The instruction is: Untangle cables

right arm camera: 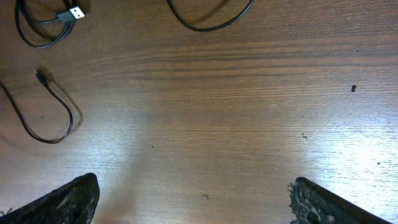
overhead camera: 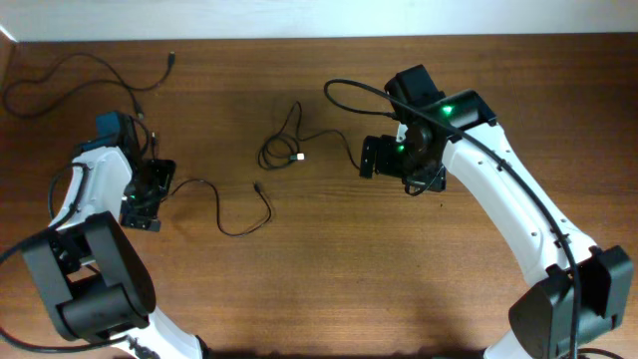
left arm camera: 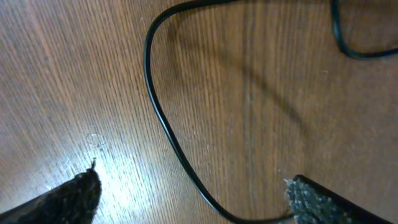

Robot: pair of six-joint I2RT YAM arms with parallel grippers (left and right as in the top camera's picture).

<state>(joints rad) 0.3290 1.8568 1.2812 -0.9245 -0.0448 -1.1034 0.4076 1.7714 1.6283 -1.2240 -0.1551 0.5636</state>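
My left gripper grabs the looping cable's middle part next, to lift it and lay it farther left by the other loose cable, leaving both ends of the cable free.
Three thin black cables lie apart on the wooden table. A long wavy cable (overhead camera: pixel 90 68) lies at the far left. A second cable (overhead camera: pixel 234 227) loops from my left gripper (overhead camera: pixel 152 194) toward the middle. A coiled cable (overhead camera: pixel 281 150) with a pale plug lies at centre. In the left wrist view the looping cable (left arm camera: pixel 163 121) curves down between my open left gripper (left arm camera: pixel 193 202) and touches the right finger (left arm camera: pixel 314 199). My right gripper (overhead camera: pixel 399 168) is open over bare wood (right arm camera: pixel 193 199). The coil (right arm camera: pixel 40 28) and a cable end (right arm camera: pixel 56 115) lie ahead to its left.
The table's far edge (overhead camera: pixel 319 38) meets a pale wall. Thicker black robot cables (overhead camera: pixel 354 92) arch over the right arm. Another thin cable arc (right arm camera: pixel 208 23) crosses the top of the right wrist view.
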